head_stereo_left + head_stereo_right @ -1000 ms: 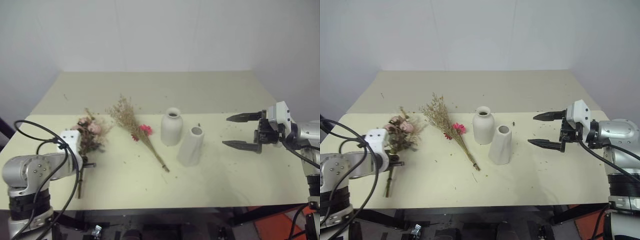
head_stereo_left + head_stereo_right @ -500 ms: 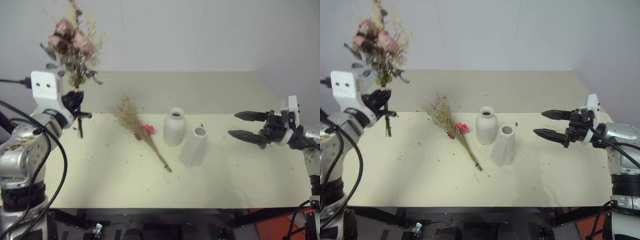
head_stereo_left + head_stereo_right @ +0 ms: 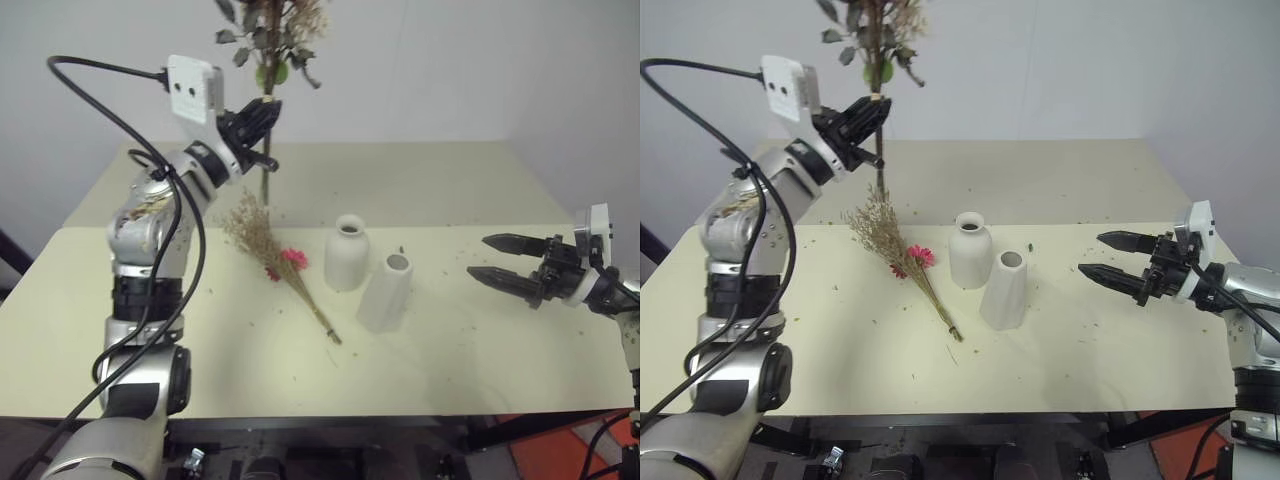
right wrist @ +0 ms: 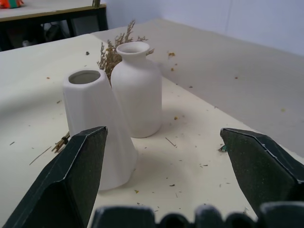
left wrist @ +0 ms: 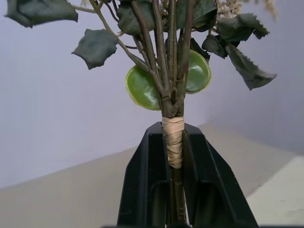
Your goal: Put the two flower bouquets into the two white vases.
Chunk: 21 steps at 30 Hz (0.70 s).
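Note:
My left gripper needs to bring the rose bouquet's stems about 9 cm across, over the vase, and lower them about 10 cm into it before opening: the stems hang beside and above the bottle-shaped white vase.
My left gripper is raised high over the table's left-centre and is shut on the taped stems of the rose bouquet, held upright; its stems sit clamped between the black fingers. The tan grass bouquet with a pink daisy lies flat on the table. To its right stand the bottle-shaped white vase and the tapered white vase, side by side. My right gripper hovers open at the right, pointing toward the vases from a distance.
The pale yellow table is strewn with small dried flecks. A white wall stands behind it. The table's front edge runs along the bottom, and a black cable loops off my left arm.
My left gripper has lifted the rose bouquet off the table, swung it upright, and carried it up and rightward toward the middle. The right gripper has drifted slightly to the right, still open.

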Each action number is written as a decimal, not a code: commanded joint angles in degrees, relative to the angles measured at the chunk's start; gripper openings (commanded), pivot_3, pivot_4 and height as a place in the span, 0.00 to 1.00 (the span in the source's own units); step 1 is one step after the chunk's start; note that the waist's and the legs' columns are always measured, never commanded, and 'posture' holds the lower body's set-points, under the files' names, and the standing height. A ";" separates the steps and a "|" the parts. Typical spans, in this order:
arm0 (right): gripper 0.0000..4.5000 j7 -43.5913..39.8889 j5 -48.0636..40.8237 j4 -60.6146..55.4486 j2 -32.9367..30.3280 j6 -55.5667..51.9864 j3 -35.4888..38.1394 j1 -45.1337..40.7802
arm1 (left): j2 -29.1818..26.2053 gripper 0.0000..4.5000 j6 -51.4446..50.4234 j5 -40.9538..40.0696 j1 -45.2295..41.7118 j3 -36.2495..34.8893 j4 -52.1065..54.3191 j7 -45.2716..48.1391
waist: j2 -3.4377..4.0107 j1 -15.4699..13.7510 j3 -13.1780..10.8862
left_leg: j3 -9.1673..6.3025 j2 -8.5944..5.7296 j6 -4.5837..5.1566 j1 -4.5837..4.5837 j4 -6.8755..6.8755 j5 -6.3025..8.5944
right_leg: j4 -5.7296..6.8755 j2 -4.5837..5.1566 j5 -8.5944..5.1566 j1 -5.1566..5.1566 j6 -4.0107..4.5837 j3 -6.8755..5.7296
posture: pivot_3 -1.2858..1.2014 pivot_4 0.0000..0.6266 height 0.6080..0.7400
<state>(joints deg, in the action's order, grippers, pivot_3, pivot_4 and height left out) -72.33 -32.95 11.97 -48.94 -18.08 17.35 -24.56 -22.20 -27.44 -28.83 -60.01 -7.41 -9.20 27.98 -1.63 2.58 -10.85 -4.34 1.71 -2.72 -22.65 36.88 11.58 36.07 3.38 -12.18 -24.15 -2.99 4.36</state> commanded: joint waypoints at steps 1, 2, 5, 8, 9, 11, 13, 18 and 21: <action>1.00 1.44 -2.19 -4.27 -0.66 -0.80 3.63 1.80 | 2.42 0.03 3.87 -1.24 -3.18 -0.23 -1.36 3.87 | 0.00 0.08 0.00 | 0.00 0.00 0.00 -0.01 0.00 0.00 | -0.02 0.00 0.00 0.01 -0.01 0.00 | 0.52 0.24 1.00; 1.00 1.79 -2.42 -4.93 -0.68 -0.98 4.07 2.54 | 3.59 0.03 4.33 -1.71 -3.69 -0.49 -2.22 4.45 | 0.00 0.03 0.00 | 0.02 0.00 0.00 -0.01 0.00 0.00 | -0.03 0.00 0.00 -0.01 -0.01 0.03 | 0.52 0.24 1.00; 1.00 2.70 -3.02 -6.79 -0.62 -1.39 4.95 4.44 | 6.30 0.03 5.16 -2.57 -4.93 -1.21 -4.56 5.80 | 0.00 0.04 0.00 | 0.01 -0.01 0.00 -0.01 0.01 0.00 | -0.01 0.00 0.00 0.00 -0.02 0.03 | 0.52 0.24 1.00; 1.00 3.52 -3.52 -8.19 -0.52 -1.64 5.27 5.69 | 8.26 0.03 5.48 -2.67 -5.99 -1.31 -6.51 6.52 | 0.00 0.07 0.00 | 0.01 -0.01 0.00 0.00 0.01 0.00 | 0.00 0.00 0.00 0.01 -0.04 0.04 | 0.52 0.24 1.00; 1.00 3.75 -3.64 -8.58 -0.48 -1.69 5.38 6.04 | 8.82 0.03 5.58 -2.72 -6.12 -1.21 -6.96 6.84 | -0.01 0.09 0.00 | 0.01 -0.02 0.00 0.00 0.01 0.00 | 0.00 0.00 0.00 0.01 -0.04 0.05 | 0.52 0.24 1.00; 1.00 4.13 -3.78 -9.21 -0.39 -1.79 5.65 6.58 | 9.98 0.03 6.01 -2.51 -6.10 -0.83 -7.61 7.26 | -0.01 0.09 0.00 | 0.01 -0.02 0.00 0.00 0.01 0.00 | -0.01 0.00 0.00 0.01 -0.05 0.05 | 0.52 0.24 1.00; 1.00 4.39 -3.95 -9.66 -0.38 -1.87 5.90 6.99 | 11.11 0.03 6.66 -2.12 -5.73 -0.43 -7.94 7.62 | -0.01 0.01 -0.01 | 0.01 -0.02 0.00 0.00 0.01 0.00 | -0.02 0.00 0.00 0.01 -0.05 0.05 | 0.52 0.24 1.00; 1.00 4.77 -4.14 -10.23 -0.38 -1.90 5.78 7.00 | 14.37 0.03 9.31 0.04 -4.37 1.12 -10.03 7.53 | -0.02 -0.09 -0.01 | 0.01 -0.03 0.00 0.00 0.02 0.00 | -0.02 0.00 0.00 0.02 -0.06 0.05 | 0.52 0.24 1.00; 1.00 4.89 -4.30 -10.72 -0.34 -1.97 5.59 6.85 | 15.39 0.03 11.22 1.86 -3.82 2.02 -11.56 7.56 | -0.02 -0.05 -0.01 | 0.01 -0.03 0.00 0.00 0.02 0.00 | -0.02 0.00 0.00 0.02 -0.06 0.05 | 0.52 0.24 1.00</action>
<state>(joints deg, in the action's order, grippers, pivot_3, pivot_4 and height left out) -67.65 -35.73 3.10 -48.93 -19.64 21.08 -17.13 -6.94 -18.64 -28.08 -63.52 -5.71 -21.13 35.10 -1.64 2.53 -10.86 -4.33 1.68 -2.72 -22.66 36.89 11.58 36.05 3.38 -12.19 -24.13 -3.05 4.41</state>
